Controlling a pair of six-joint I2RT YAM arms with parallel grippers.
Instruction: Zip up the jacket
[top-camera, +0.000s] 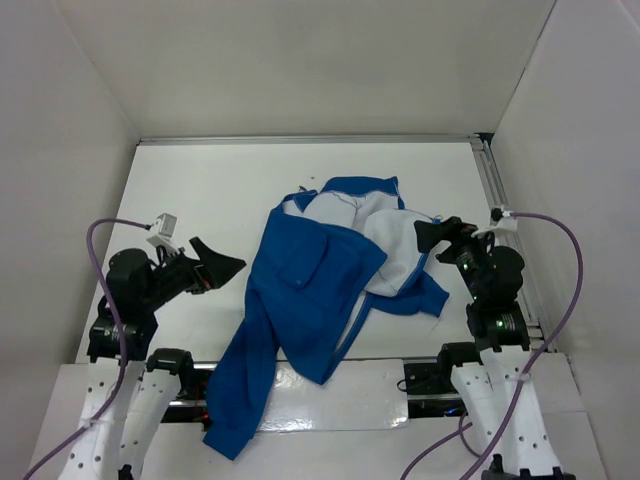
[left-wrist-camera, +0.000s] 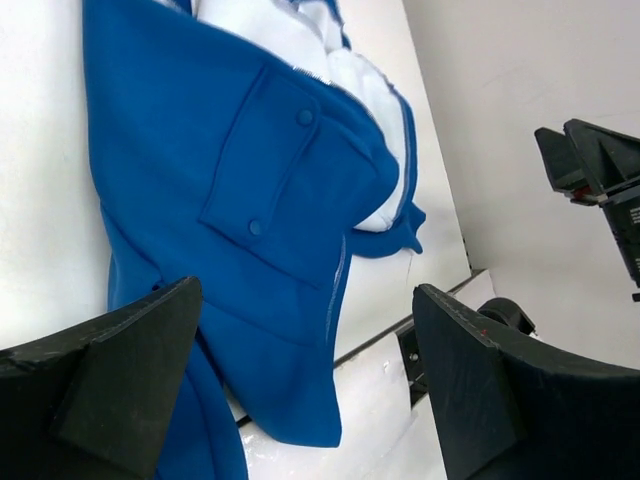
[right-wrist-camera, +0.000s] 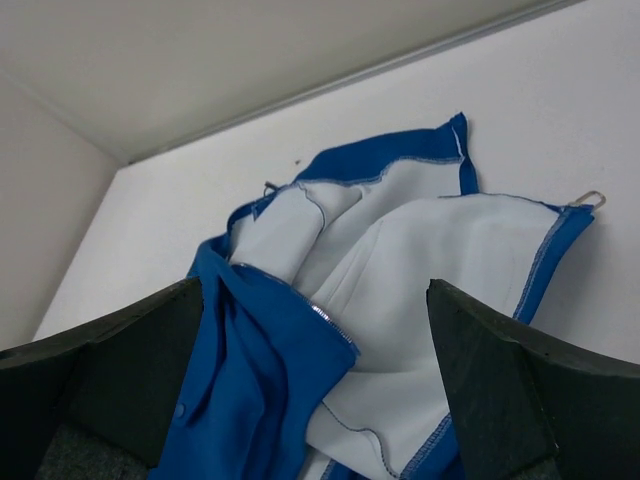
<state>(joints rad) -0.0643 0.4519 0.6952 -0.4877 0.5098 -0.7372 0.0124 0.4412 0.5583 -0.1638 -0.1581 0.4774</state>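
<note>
The jacket needs to be lifted and rearranged for zipping, so my left gripper should next pinch its blue side where the hanging sleeve begins.
The royal-blue jacket (top-camera: 300, 290) lies crumpled in the middle of the white table, open, its white lining (top-camera: 385, 235) turned up at the back right. One sleeve hangs over the near edge. A flap pocket (left-wrist-camera: 270, 150) with snaps and a pale zipper edge (left-wrist-camera: 335, 290) show in the left wrist view. The zipper teeth (right-wrist-camera: 330, 325) show in the right wrist view. My left gripper (top-camera: 225, 265) is open and empty, just left of the jacket. My right gripper (top-camera: 432, 236) is open and empty, at the jacket's right edge above the lining.
White walls enclose the table (top-camera: 200, 200) on three sides. A metal rail (top-camera: 497, 195) runs along the right edge. The arm bases and a black bar (top-camera: 420, 380) sit at the near edge. A small metal loop (right-wrist-camera: 590, 200) lies by the lining's corner.
</note>
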